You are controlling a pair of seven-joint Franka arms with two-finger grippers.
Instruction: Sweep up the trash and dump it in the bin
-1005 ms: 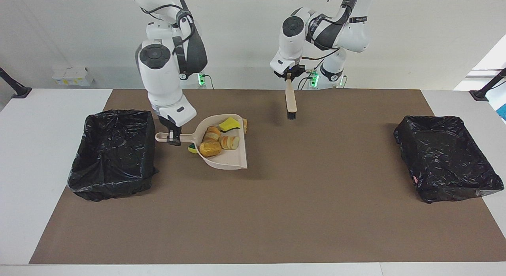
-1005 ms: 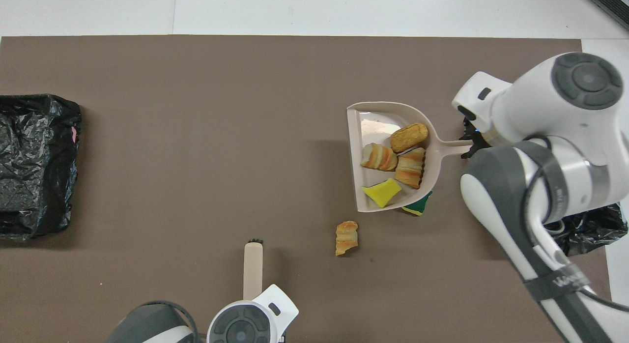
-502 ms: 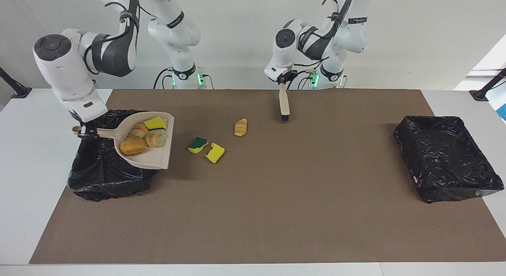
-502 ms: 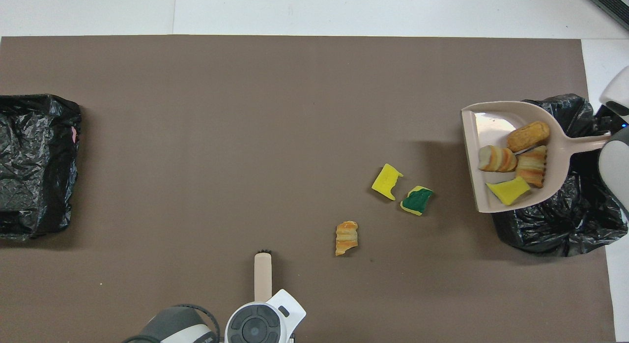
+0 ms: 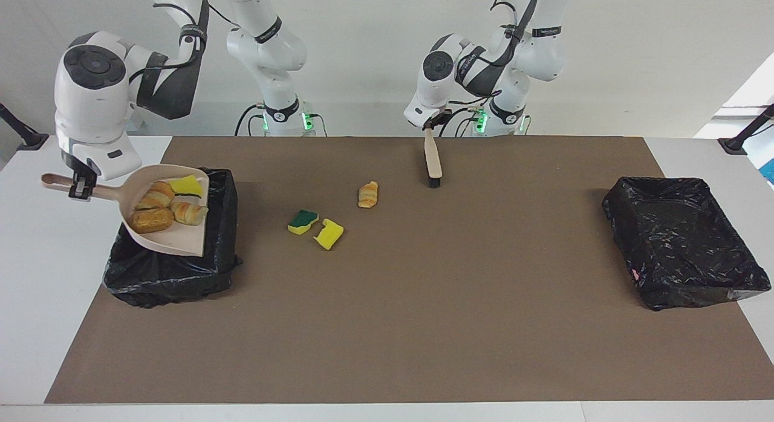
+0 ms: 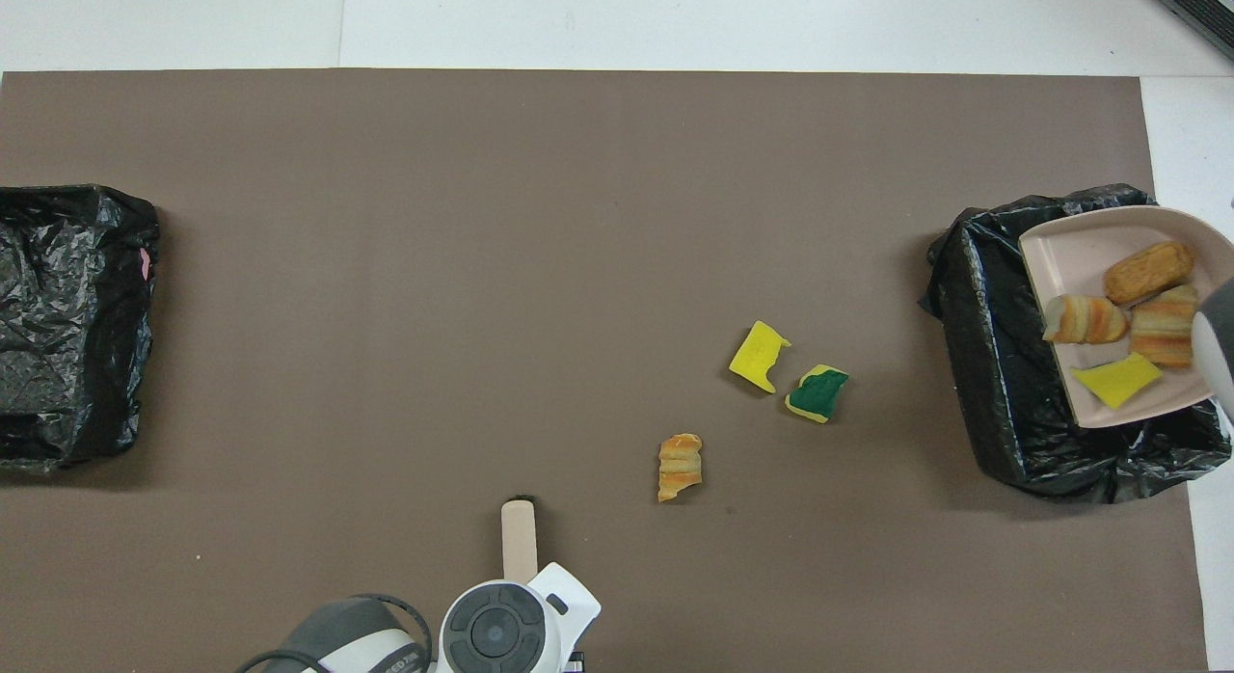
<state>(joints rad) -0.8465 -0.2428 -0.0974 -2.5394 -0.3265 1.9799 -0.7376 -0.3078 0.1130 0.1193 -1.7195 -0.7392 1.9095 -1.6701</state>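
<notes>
The brush is low over the brown mat near the robots, so it would rest there if my left gripper opened now.
My right gripper is shut on the handle of the beige dustpan, which hangs tilted over the black-lined bin at the right arm's end of the table. In the pan lie three bread pieces and a yellow sponge chunk. On the mat lie more trash: a green-topped sponge, a yellow sponge and a croissant piece. My left gripper is shut on the brush, bristles down on the mat near the robots.
A second black-lined bin stands at the left arm's end of the table. The brown mat covers most of the white table. In the overhead view the brush handle shows above the left arm's wrist.
The right arm lifted the loaded dustpan off the mat and carried it over the bin. Two sponge chunks stayed on the mat. The brush drew slightly toward the robots.
</notes>
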